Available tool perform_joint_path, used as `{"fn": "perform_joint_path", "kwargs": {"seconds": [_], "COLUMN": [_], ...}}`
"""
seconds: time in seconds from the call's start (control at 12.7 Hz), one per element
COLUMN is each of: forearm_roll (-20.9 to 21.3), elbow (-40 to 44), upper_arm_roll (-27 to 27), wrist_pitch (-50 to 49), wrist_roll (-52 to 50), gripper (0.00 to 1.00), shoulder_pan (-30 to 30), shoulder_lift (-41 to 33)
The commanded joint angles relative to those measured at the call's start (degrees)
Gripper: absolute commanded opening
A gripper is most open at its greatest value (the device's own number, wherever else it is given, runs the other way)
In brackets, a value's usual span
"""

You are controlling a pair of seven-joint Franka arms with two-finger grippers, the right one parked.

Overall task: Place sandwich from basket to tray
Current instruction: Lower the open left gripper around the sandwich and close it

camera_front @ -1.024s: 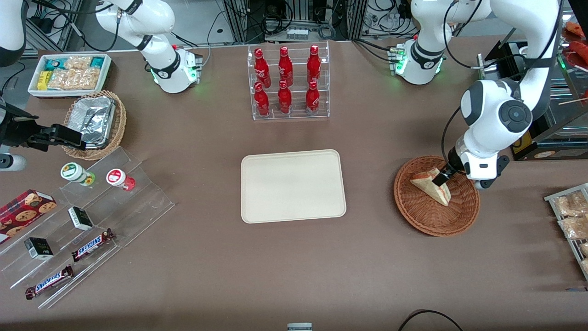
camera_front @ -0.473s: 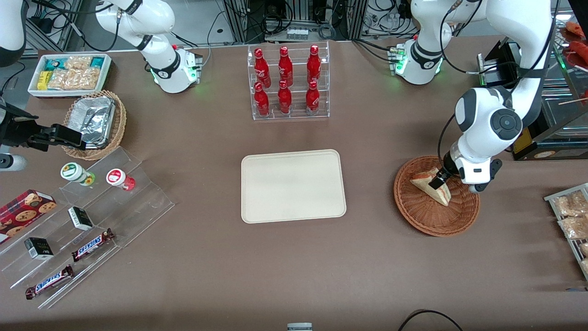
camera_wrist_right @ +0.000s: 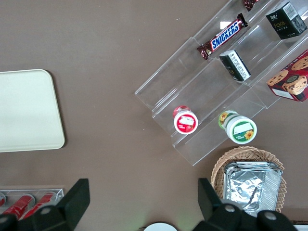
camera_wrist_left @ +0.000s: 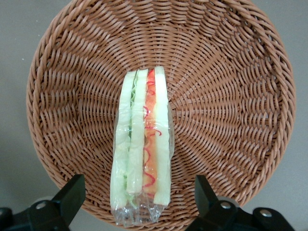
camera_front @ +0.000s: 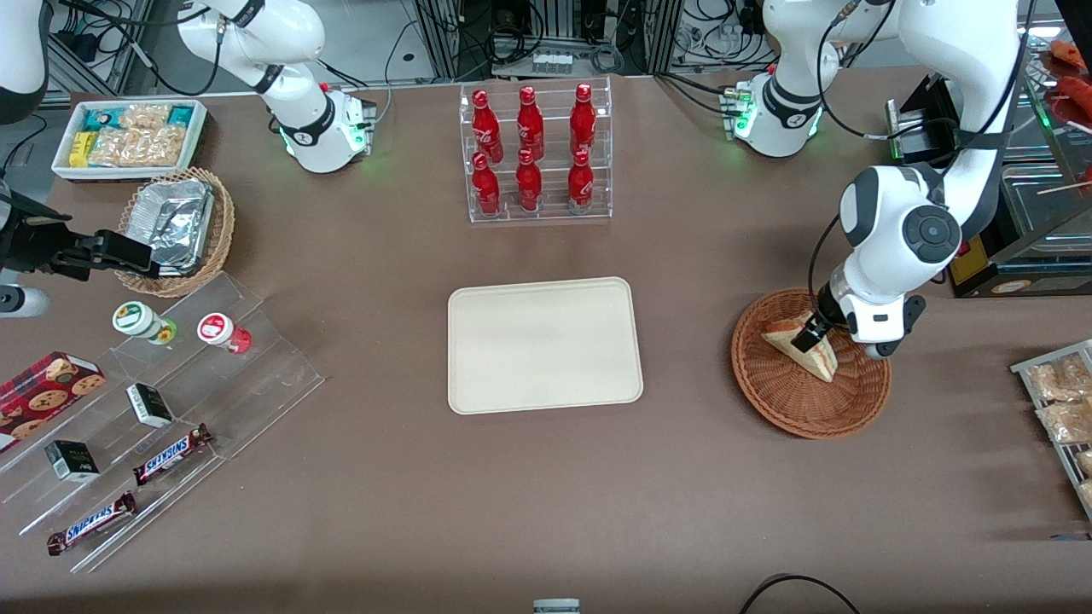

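Note:
My gripper should take the sandwich from the basket by its wrapped end [camera_wrist_left: 140, 196] and place it onto the cream tray.
The sandwich [camera_front: 783, 335] is a wrapped white-bread wedge with red and green filling, lying in the reddish-brown wicker basket [camera_front: 793, 419] toward the working arm's end of the table. My gripper [camera_front: 807, 339] hangs over the sandwich, open. In the left wrist view the sandwich [camera_wrist_left: 142, 144] lies inside the basket [camera_wrist_left: 231, 96], and the gripper [camera_wrist_left: 139, 183] straddles its wrapped end with a gap on each side of it. The cream tray [camera_front: 544, 345] lies flat at the table's middle, beside the basket, with nothing on it. In the right wrist view only one end of the tray [camera_wrist_right: 26, 110] shows.
A clear rack of red bottles [camera_front: 536, 153] stands farther from the front camera than the tray. Toward the parked arm's end are a tan basket with a foil container [camera_front: 175, 226], a white snack bin [camera_front: 128, 136] and an acrylic stand [camera_front: 171, 409]. A rack of packets [camera_front: 1062, 409] sits beside the basket.
The arm has moved a little and the gripper has come down lower over the sandwich. The sandwich has stayed in place in the basket.

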Motion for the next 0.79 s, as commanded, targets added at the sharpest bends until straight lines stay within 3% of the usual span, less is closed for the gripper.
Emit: {"fn": "perform_joint_path", "kwargs": {"seconds": [0.0,0.39,0.71], "forearm_roll": [-0.47,-0.47,-0.47], "elbow": [-0.33,-0.41,-0.41], "upper_arm_roll": [-0.12,-0.12,-0.12], "wrist_pitch": [0.99,1.86,2.22], "wrist_roll": [-1.09,-1.09,-1.17], "gripper": [1.00,1.00,0.93], "shoulder_pan": [-0.26,-0.26,-0.43], "shoulder_lift": [0.65,1.88,2.85]}}
